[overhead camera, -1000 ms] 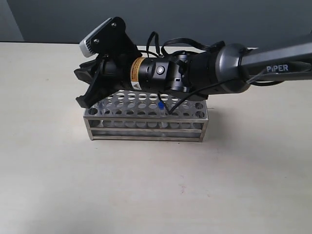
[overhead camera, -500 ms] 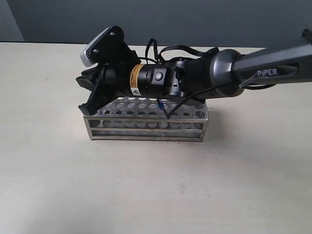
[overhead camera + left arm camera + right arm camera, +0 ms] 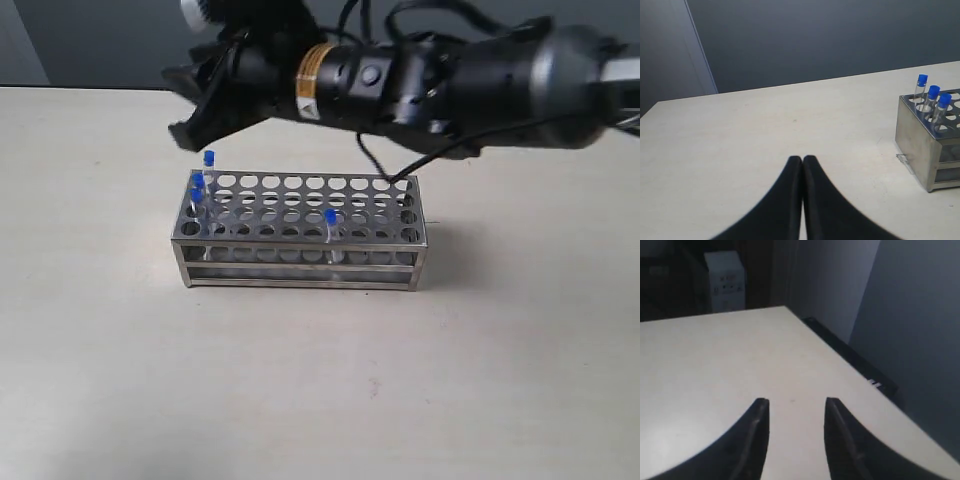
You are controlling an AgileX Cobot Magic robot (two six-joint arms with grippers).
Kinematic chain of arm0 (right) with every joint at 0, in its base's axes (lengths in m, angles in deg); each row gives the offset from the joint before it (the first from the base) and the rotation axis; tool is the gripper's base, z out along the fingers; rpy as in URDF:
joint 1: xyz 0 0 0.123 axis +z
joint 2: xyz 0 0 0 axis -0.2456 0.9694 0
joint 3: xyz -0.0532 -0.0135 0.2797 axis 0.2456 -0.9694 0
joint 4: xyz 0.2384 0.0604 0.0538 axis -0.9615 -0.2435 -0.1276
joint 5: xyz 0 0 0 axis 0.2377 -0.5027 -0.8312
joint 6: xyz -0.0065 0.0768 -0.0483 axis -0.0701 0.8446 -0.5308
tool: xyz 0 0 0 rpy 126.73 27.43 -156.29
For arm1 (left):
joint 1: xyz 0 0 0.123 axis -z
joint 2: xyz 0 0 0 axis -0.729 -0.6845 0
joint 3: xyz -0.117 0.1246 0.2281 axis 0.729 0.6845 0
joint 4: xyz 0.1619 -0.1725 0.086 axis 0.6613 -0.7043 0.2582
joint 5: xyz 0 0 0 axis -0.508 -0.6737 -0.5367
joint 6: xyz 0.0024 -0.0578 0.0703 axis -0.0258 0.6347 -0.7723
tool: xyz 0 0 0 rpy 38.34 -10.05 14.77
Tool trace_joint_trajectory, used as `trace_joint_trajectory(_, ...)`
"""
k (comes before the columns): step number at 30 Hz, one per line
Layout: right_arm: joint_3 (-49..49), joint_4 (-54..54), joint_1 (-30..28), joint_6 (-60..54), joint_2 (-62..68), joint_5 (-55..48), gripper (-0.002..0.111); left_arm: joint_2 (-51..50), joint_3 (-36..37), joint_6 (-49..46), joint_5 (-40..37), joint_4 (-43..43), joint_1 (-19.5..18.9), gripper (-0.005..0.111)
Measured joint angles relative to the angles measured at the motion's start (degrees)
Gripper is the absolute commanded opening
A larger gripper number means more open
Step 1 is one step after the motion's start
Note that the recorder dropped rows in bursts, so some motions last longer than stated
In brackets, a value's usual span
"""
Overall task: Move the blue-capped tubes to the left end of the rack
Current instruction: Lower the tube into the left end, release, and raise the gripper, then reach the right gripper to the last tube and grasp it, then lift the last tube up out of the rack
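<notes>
The rack's holes close around the body of the front blue-capped tube, so my right gripper will next grab the tube by its capped top (image 3: 196, 195).
The steel rack (image 3: 300, 252) stands mid-table. Three blue-capped tubes (image 3: 198, 181) stand upright in holes at its left end. A fourth blue-capped tube (image 3: 330, 216) stands alone in a front-row hole near the middle. My right gripper (image 3: 173, 101) reaches across from the right and hangs open and empty, well above the left end; its wrist view (image 3: 797, 402) shows only bare table between the fingers. My left gripper (image 3: 802, 159) is shut on nothing, low over the table, left of the rack (image 3: 912, 140) and its three tubes (image 3: 933, 92).
The right arm's dark body (image 3: 450, 80) stretches above and behind the rack. A white box (image 3: 725, 280) and the table's edge (image 3: 850, 357) show in the right wrist view. A grey wall (image 3: 100, 40) backs the table.
My right gripper has lifted up and away from the rack's left end. The three tubes there, hidden behind it before, now show.
</notes>
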Motion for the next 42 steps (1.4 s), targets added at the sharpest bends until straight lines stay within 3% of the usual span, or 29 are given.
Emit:
trace_joint_trajectory(9, -18.9, -2.6, -6.4, -0.1, -13.5, 3.0, 0.037, 0.0, 0.0, 0.0, 0.0, 0.0, 0.0, 0.001)
trace_joint_trajectory(16, -33.9, -16.8, -6.8, -10.7, -14.6, 10.1, 0.037, 0.0, 0.0, 0.0, 0.0, 0.0, 0.0, 0.001)
trace_joint_trajectory(42, -32.9, -22.8, -6.8, -16.8, 1.6, 16.4, 0.037, 0.0, 0.0, 0.0, 0.0, 0.0, 0.0, 0.001)
